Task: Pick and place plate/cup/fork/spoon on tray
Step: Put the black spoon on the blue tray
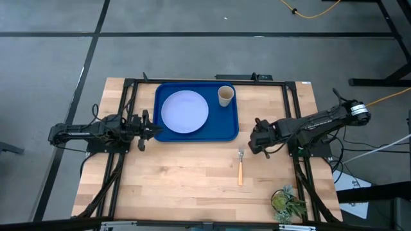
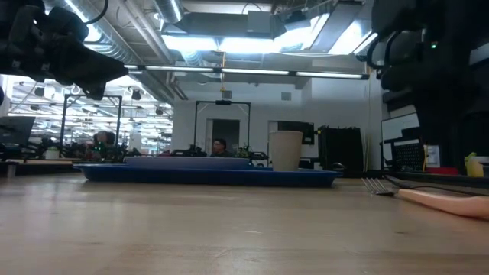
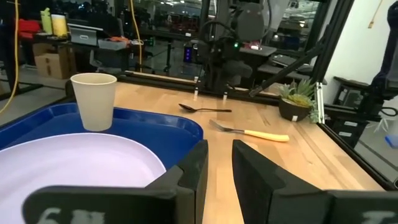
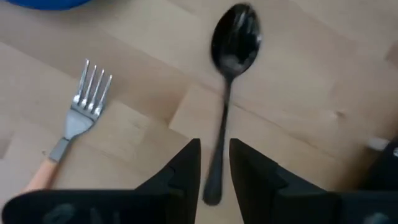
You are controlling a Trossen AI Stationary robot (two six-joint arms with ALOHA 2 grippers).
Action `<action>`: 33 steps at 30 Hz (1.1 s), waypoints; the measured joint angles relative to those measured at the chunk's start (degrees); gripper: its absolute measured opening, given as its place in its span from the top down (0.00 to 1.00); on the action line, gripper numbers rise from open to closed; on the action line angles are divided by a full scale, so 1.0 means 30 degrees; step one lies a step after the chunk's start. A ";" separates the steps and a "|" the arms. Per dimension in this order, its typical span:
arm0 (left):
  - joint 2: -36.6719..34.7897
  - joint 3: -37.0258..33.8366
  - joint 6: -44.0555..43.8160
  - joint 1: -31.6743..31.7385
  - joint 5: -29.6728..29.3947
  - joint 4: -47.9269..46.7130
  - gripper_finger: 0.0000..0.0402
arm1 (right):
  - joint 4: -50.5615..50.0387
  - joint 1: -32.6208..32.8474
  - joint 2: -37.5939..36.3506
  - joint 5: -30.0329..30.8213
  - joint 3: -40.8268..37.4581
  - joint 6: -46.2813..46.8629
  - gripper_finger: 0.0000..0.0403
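The dark spoon goes beside the plate on the blue tray next, so my right gripper needs to grab it by its slim handle [image 4: 222,127].
The blue tray [image 1: 229,132] lies at the table's far middle. The pale plate [image 1: 185,111] lies flat in it, and the tan cup [image 1: 225,95] stands upright in its far right corner. The fork [image 1: 241,168] lies on the table, near side of the tray, tines toward the tray. The dark spoon [image 4: 231,68] lies flat on the table under my right gripper [image 4: 214,165], which points down. Its slightly open fingers hover above the spoon's handle without touching it. My left gripper [image 1: 149,130] waits at the tray's left rim, slightly open and empty.
A small potted plant [image 1: 288,202] stands at the table's near right corner. Black frame rails [image 1: 128,96] run along the table's left, right and far sides. Bare wood lies near side of the tray, left of the fork.
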 joint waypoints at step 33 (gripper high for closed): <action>0.0113 -0.0002 -0.0350 -0.0022 0.0058 -0.0044 0.84 | 0.6560 -0.3133 -0.0023 -0.1624 -0.5587 -0.2344 0.78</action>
